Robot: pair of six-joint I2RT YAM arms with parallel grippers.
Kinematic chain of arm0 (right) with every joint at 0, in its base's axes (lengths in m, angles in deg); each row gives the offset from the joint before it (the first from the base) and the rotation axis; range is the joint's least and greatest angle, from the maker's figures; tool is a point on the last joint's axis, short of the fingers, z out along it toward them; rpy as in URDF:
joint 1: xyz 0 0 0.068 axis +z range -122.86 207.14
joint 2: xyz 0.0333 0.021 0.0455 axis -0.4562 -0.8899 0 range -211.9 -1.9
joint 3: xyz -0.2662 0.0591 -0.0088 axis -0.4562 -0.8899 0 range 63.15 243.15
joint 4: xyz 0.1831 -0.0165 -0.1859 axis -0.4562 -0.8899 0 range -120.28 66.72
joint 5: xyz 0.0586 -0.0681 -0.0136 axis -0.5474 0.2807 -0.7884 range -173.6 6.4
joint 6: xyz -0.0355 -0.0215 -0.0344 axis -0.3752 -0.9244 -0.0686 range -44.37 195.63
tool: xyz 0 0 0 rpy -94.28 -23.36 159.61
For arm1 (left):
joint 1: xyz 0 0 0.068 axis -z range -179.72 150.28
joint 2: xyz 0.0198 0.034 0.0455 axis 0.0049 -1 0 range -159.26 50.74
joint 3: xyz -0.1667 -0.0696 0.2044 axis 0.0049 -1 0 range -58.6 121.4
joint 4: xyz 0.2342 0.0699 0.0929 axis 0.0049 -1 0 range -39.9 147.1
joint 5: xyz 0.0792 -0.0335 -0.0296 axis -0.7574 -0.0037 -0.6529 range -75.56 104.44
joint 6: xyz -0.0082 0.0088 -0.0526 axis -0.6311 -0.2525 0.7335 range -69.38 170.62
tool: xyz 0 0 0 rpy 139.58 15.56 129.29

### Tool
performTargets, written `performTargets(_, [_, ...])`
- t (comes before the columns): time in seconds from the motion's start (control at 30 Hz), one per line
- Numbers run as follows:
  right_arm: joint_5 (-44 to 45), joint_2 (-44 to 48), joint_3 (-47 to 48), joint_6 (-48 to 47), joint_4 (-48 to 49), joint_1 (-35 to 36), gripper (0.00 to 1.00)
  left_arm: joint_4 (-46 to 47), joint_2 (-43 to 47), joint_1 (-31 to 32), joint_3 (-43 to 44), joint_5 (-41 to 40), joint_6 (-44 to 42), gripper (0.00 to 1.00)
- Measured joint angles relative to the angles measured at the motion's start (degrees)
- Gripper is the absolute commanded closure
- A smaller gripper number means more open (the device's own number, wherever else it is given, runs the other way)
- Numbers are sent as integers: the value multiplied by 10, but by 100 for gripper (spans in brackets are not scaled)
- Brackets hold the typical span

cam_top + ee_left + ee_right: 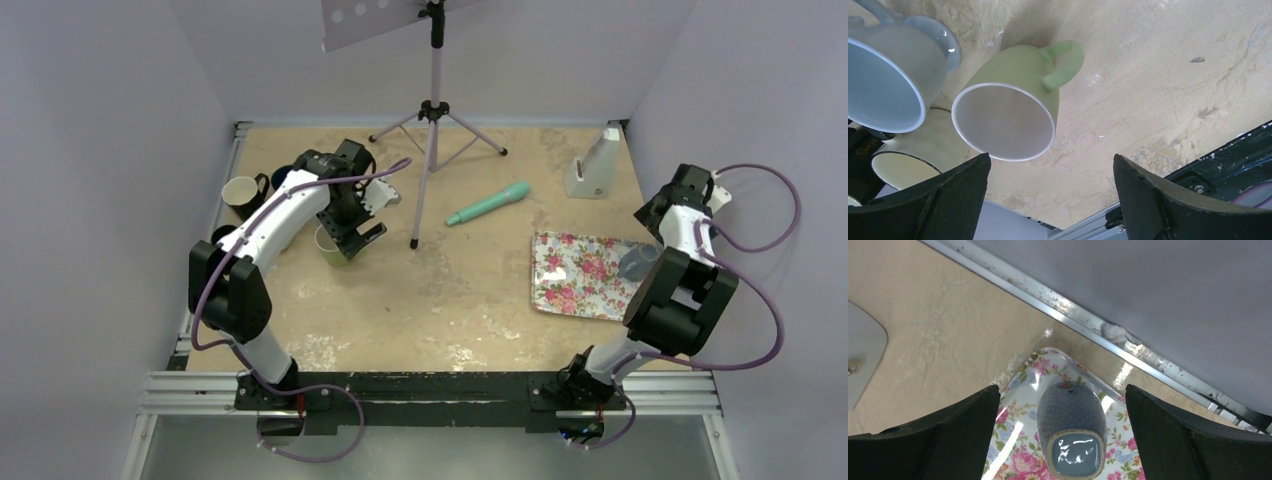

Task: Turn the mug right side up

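Observation:
The rim end of the mug is to stay free for my left gripper to turn the mug upright. My right gripper will next grab the blue patterned mug [637, 262] across its sides near its base.
A blue patterned mug [1071, 415] stands bottom up on the floral tray [1020, 407], its glazed base facing the right wrist camera. My right gripper [1063, 390] hangs open above it, one finger on each side and neither touching. From above, this mug [637, 262] shows at the tray's right edge, below the right gripper [652, 222]. A light green mug [1013, 95] stands mouth up on the table, handle to the right. My left gripper [1052, 165] is open just above and beside it, holding nothing. The left gripper [355, 235] partly hides the green mug [328, 245].
A pale grey mug [893, 75] and a black mug with a cream inside [898, 167] stand close to the green one. A tripod stand [432, 110], a teal handled tool [487, 203] and a white block [592, 165] sit toward the back.

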Motion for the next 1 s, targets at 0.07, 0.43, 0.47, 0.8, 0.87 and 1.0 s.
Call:
performTargets(0.07, [-12,-14,1,-3,-8,0,1,-5,0,-1,0,0,0,4])
performTargets(0.43, [-47,-9,-54,-32,-11,1,12,-16,2,-1,0,1,3,0])
performTargets(0.47, [-48,-10,-57,-35,-11,1,13,-18,2,-2,2,1,3,0])
performTargets(0.8, [-64,-14,-90,-57,20,1,59,-39,2,-1,49,1,9,0])
performTargets(0.87, [-66,-16,-90,-59,30,1,73,-45,2,-1,57,2,12,0])
performTargets(1.0, [-74,-14,-92,-65,34,7,100,-59,2,-1,75,6,15,0])
